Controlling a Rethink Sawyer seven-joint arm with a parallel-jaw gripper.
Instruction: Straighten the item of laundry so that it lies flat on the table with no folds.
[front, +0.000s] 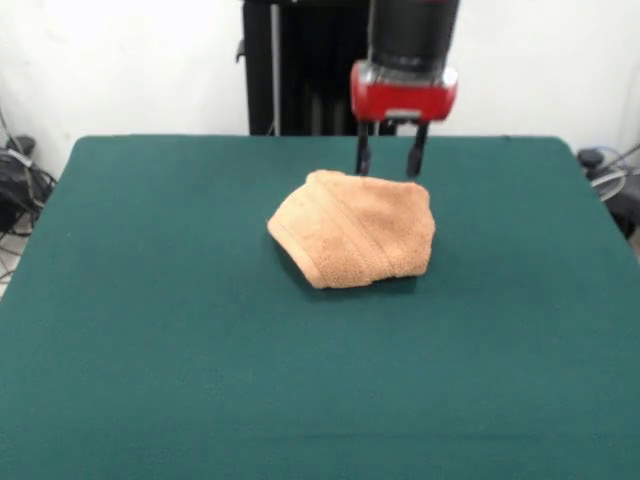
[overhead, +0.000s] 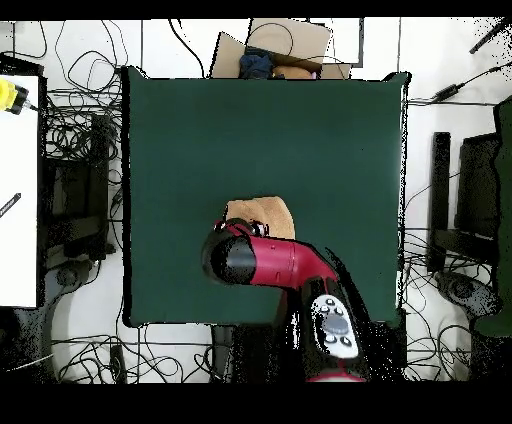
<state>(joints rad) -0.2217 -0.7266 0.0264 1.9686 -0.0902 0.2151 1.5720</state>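
I should next take hold of the towel by its top layer, near the middle, so that I can shake the folded bundle open and flat.
The tan-orange towel lies folded over in a rumpled bundle near the middle of the green table, a woven band showing along its left front edge. My gripper hangs just above the towel's far edge, its two dark fingers apart and holding nothing. In the overhead view my red and black arm covers most of the towel, and only its upper part shows. No tag is visible.
The robot's black pedestal stands behind the table's far edge. Cables and equipment lie on the floor around the table, and a cardboard box sits beyond one side.
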